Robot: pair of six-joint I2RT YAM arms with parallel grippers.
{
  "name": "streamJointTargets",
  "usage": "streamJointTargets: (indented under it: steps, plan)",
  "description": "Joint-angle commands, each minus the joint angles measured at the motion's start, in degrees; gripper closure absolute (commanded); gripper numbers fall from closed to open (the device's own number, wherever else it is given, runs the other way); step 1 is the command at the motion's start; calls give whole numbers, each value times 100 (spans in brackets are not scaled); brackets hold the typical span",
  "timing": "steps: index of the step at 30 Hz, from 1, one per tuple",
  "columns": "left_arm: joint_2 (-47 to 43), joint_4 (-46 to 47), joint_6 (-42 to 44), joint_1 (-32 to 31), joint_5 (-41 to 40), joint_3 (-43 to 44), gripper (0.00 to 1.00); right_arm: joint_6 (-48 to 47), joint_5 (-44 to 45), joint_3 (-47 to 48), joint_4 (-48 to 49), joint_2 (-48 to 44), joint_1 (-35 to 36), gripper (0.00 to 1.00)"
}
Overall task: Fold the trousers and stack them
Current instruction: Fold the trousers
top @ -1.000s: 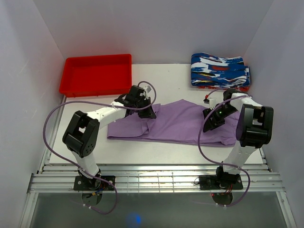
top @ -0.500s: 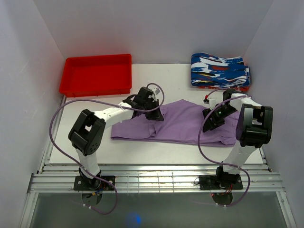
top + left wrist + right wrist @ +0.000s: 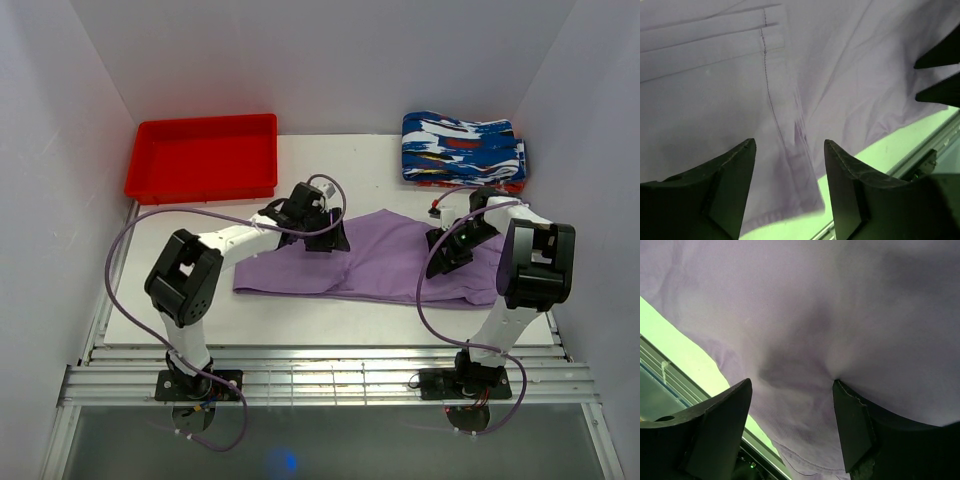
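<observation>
The left gripper grabs the folded part's outer edge [image 3: 238, 276], opposite the hem, next. It then folds that part of the trousers [image 3: 385, 265] over the rest.
The lilac trousers [image 3: 385, 265] lie flat across the middle of the white table, their left part folded over. My left gripper [image 3: 328, 238] hovers low over the folded left part, open, with nothing between its fingers. In the left wrist view the gripper [image 3: 789, 145] stands over a hem and a stitched seam of the trousers [image 3: 715, 90]. My right gripper [image 3: 447, 250] is open over the right part. In the right wrist view the right gripper [image 3: 791, 385] has its fingers down on the cloth [image 3: 815, 300], and one fingertip [image 3: 840, 390] dents it.
A red tray [image 3: 203, 155] stands at the back left. A stack of blue-white-red patterned folded garments [image 3: 462, 148] lies at the back right. Metal rails [image 3: 320, 375] run along the table's near edge, and white walls close in both sides.
My left gripper carried the trouser end to the right, then opened and let it go. The trousers' left edge shifted slightly right. The right arm has not moved.
</observation>
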Motion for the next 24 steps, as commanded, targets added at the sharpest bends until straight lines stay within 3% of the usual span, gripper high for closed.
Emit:
streamJointTargets:
  steps: [1,5,11,15,18,22,24]
  plan:
    - [-986,-138,384,405,-117,212,32,-75,-190,153,-218,-258,20,28]
    - [-1743,-349,867,1293,366,-112,32,-180,-382,276,-350,-460,20,28]
    - [-2078,-1236,1861,1927,383,-227,32,222,-1314,776,-254,-644,160,28]
    - [-2333,-1491,2010,2726,1052,-517,20,1373,-1745,874,676,-715,598,27]
    - [-2316,-1877,2335,3726,1595,-579,13,2226,-1833,838,1424,-592,1134,25]
    - [-2404,-2063,3046,4764,2326,-1070,12,2255,-1640,1014,1470,-189,1496,25]
    - [-2378,-2151,3589,4977,2502,-1369,12,2132,-1745,1075,1330,-91,1505,27]
